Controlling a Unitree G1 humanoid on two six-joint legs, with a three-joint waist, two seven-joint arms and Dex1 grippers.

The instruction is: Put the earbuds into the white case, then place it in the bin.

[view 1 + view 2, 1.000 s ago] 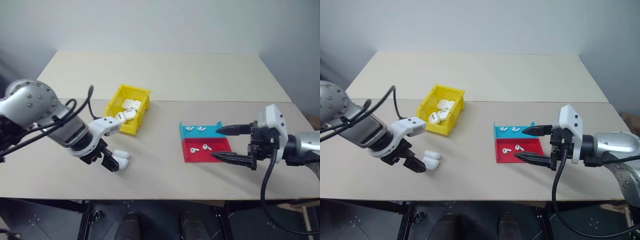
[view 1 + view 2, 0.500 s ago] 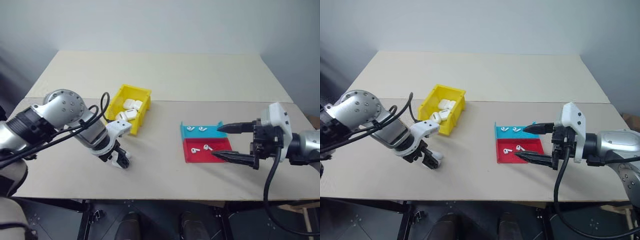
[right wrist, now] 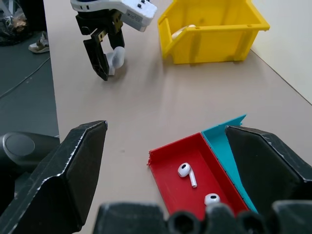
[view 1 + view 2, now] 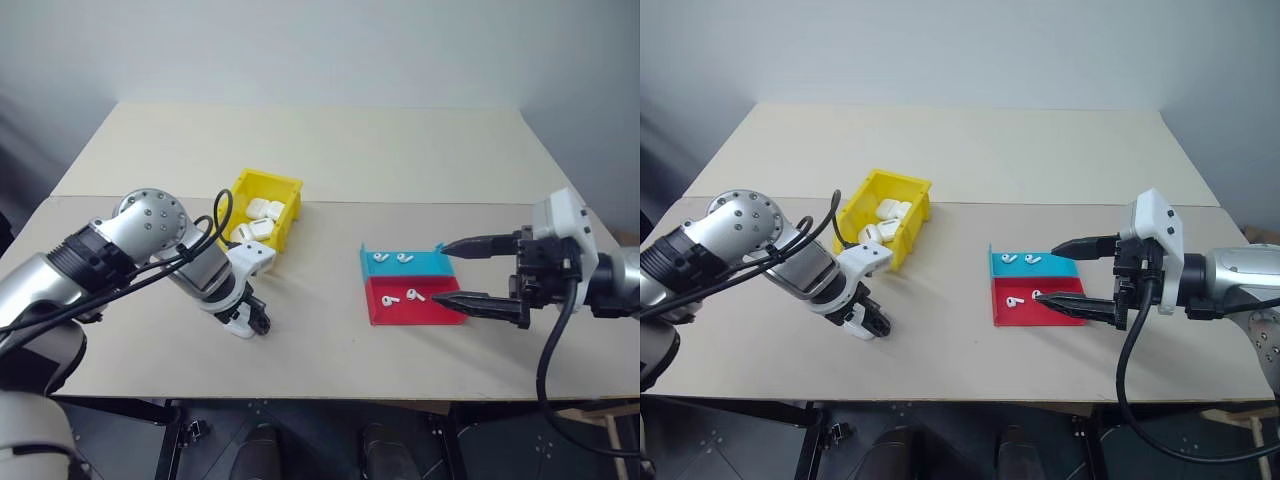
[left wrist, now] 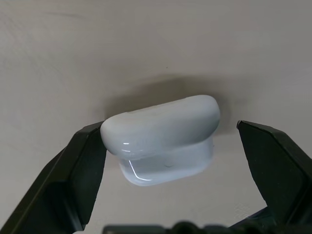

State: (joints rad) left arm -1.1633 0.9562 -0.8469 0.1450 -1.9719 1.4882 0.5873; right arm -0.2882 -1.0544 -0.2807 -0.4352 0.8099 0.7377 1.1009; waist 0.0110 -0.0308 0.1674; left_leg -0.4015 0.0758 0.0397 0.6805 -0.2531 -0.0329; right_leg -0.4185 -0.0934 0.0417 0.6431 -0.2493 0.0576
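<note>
I need to fill the white case, so I will next use my left gripper to grab the case by its short rounded ends.
The white case (image 5: 161,134) lies on the table between the fingers of my left gripper (image 4: 247,322), which points down over it and is open. One finger (image 5: 83,161) touches the case's side; the other stands apart. Two earbuds (image 4: 390,299) lie in the red half of a tray (image 4: 440,312) and two more (image 4: 379,257) in its blue half. My right gripper (image 4: 443,272) hovers open just right of the tray, holding nothing. The yellow bin (image 4: 270,178) stands behind the left gripper.
Several other white cases (image 4: 262,210) lie in the bin. The table runs wide and bare behind the bin and tray, with a seam across its middle. The front edge is well in front of both grippers.
My left arm swung in and its gripper turned down, from beside the case to straddling it. The case and the right gripper have stayed about where they were.
</note>
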